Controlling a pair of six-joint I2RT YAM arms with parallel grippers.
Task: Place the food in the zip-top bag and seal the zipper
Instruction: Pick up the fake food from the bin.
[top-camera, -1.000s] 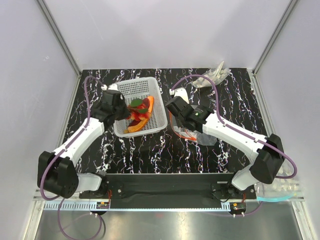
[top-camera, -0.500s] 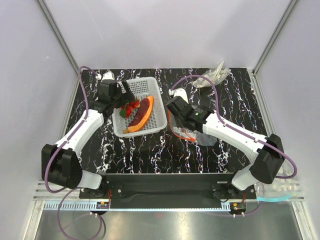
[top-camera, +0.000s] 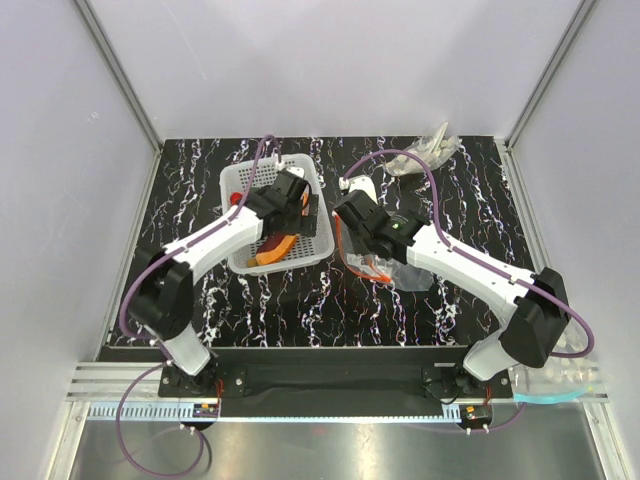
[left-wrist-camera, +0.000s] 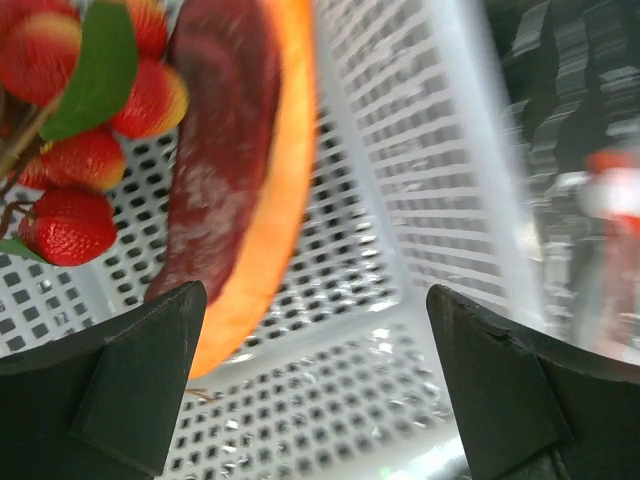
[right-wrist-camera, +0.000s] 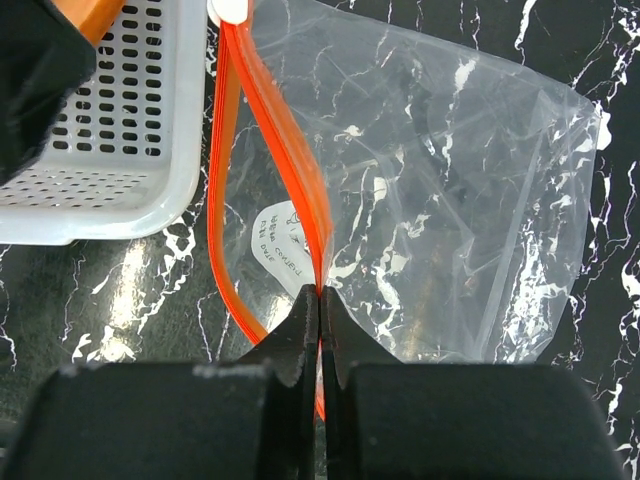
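My left gripper is to grab the long red-orange slice (left-wrist-camera: 240, 180) next, across its near end (left-wrist-camera: 226, 282), so that the slice's far end stays free to go into the zip-top bag.
The food lies in the white lattice basket (top-camera: 240, 180): red strawberries (left-wrist-camera: 60, 220) with a green leaf (left-wrist-camera: 95, 70) and a long red-orange slice (left-wrist-camera: 240, 180). My left gripper (top-camera: 285, 200) hovers open over the basket's right half (left-wrist-camera: 320, 390), with nothing between its fingers (left-wrist-camera: 140, 380). The clear zip-top bag (right-wrist-camera: 430, 200) lies right of the basket (top-camera: 400, 275), its mouth gaping. My right gripper (right-wrist-camera: 320, 295) is shut on one lip of the orange zipper (right-wrist-camera: 270, 130), beside the basket (top-camera: 352, 232).
A crumpled clear plastic wad (top-camera: 430, 150) sits at the back right corner. The basket's right wall (right-wrist-camera: 130, 150) stands close to the bag's mouth. A white slider tab (right-wrist-camera: 228, 10) sits at the zipper's far end. Grey walls enclose the dark marbled table (top-camera: 300, 300).
My left gripper opened and swung from the basket's left side to its right half. The strawberries shifted towards the basket's left. The right arm and the bag stayed put.
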